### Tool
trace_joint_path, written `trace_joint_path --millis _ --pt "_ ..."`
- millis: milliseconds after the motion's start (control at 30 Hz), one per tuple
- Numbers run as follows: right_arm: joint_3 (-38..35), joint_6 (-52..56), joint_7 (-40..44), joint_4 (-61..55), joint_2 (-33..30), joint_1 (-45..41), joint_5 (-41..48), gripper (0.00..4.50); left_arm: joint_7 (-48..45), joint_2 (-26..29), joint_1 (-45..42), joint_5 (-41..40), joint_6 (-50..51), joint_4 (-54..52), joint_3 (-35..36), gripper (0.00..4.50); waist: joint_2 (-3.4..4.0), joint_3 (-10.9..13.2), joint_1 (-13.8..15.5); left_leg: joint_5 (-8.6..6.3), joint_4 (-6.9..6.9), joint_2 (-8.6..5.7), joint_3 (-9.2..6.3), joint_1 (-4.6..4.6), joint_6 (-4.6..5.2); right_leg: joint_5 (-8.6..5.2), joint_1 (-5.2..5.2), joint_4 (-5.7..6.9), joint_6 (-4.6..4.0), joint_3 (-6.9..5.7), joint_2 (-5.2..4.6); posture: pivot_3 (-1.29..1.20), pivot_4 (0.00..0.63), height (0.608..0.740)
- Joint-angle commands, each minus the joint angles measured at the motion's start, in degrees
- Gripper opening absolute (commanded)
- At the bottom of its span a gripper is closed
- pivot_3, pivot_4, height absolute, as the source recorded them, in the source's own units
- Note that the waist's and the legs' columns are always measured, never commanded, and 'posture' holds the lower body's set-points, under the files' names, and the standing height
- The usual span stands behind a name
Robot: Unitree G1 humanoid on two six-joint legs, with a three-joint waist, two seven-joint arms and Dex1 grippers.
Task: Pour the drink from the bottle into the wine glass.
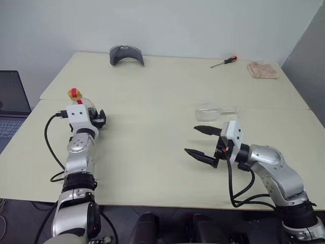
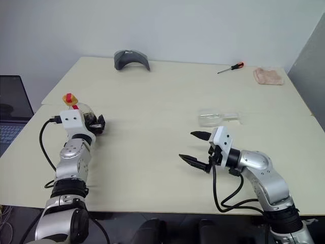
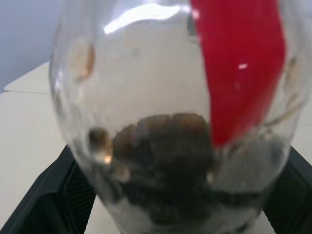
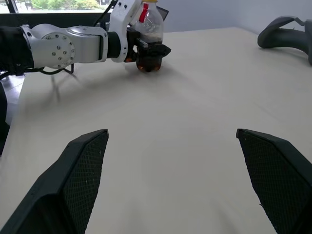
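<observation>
My left gripper is to grip the bottle by its round body (image 1: pixel 89 105) next. That leaves the bottle's yellow cap free to open for pouring.
The bottle (image 1: pixel 87 108) stands upright at the table's left, clear and round-bodied, with a red label strip and a yellow cap (image 1: pixel 74 93). A little dark brown drink (image 3: pixel 165 146) lies in its bottom. My left gripper (image 1: pixel 99 118) points level at it, open, one finger on each side of the lower body (image 4: pixel 148 53). The wine glass (image 1: pixel 216 110) lies on its side right of centre. My right gripper (image 1: pixel 191 140) hovers just in front of the glass, open and empty, pointing left across the table.
At the table's far edge lie a grey curved object (image 1: pixel 126 54), a red-handled screwdriver (image 1: pixel 224 62) and a pinkish cloth (image 1: pixel 262 70). A laptop (image 1: pixel 10 101) sits off the table's left side. A seam (image 1: pixel 152 101) joins two tabletops.
</observation>
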Motion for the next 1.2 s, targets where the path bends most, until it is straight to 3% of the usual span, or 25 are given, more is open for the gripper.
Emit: trace_joint_path --millis 33,167,300,433,667,833,967,1200 --pt "-0.3 -1.4 -0.2 -2.1 0.0 0.5 -0.2 4.5 -1.8 1.2 -1.0 0.5 -3.2 -1.2 -0.7 3.55 0.0 0.0 0.0 0.0 0.0 0.0 0.0 0.0 0.0 0.0 0.0 0.0 0.0 0.0 0.0 0.0 0.15 0.74" --pt "-0.6 -1.6 -0.4 -2.5 -0.1 1.3 -0.2 4.5 -4.0 1.0 0.4 0.2 -3.3 -4.7 -1.7 2.36 -0.03 0.0 0.0 0.0 0.0 0.0 0.0 -0.01 0.0 0.0 0.0 -0.01 0.0 0.0 0.0 0.0 0.15 0.74" --pt "-1.1 -1.5 -0.9 -3.2 -0.2 2.1 -0.3 4.5 -6.7 0.6 3.4 -0.6 -1.7 -10.9 -2.9 1.79 -0.03 0.0 0.0 0.0 0.0 0.01 0.0 -0.01 -0.01 0.0 -0.01 0.0 0.0 0.01 0.0 0.0 0.15 0.74" --pt "-2.4 -0.3 -2.3 -4.8 -0.8 3.0 0.0 4.5 -11.5 -0.6 6.5 -3.3 3.9 -21.4 -5.4 1.65 -0.03 0.0 0.0 0.0 0.0 0.01 0.0 -0.03 -0.01 0.0 -0.02 -0.01 0.0 0.02 -0.02 0.0 0.15 0.74" --pt "-7.1 7.3 -5.7 -12.4 -3.7 5.2 5.0 4.5 -30.6 -1.0 9.6 -12.3 18.0 -38.2 -17.4 1.45 -0.03 0.0 0.2 0.01 0.03 -0.05 0.01 -0.07 -0.02 0.0 -0.01 -0.04 0.0 0.02 -0.07 0.0 0.15 0.74" --pt "-9.1 11.0 -6.5 -16.2 -6.2 6.2 7.9 4.5 -39.6 -0.8 7.9 -12.9 19.4 -38.4 -23.1 1.32 -0.02 0.0 -0.3 0.01 0.01 -0.01 0.01 -0.05 -0.01 -0.01 -0.02 -0.02 -0.01 0.05 0.0 0.0 0.15 0.74" --pt "-13.2 16.7 -6.3 -20.5 -8.8 5.9 15.8 4.5 -48.2 -0.3 5.6 -9.4 15.4 -35.6 -30.0 1.26 0.01 0.0 -0.1 0.0 0.01 0.01 -0.02 -0.06 0.0 -0.02 -0.03 -0.01 -0.02 0.06 0.1 0.0 0.15 0.74" --pt "-14.9 21.8 -12.4 -23.3 -9.0 1.3 21.3 4.5 -56.2 -1.4 2.7 -7.1 10.8 -30.7 -34.1 1.14 0.01 0.1 -0.2 0.0 0.01 0.02 -0.03 -0.06 0.01 -0.02 -0.03 -0.04 -0.01 0.08 0.14 0.0 0.15 0.74"
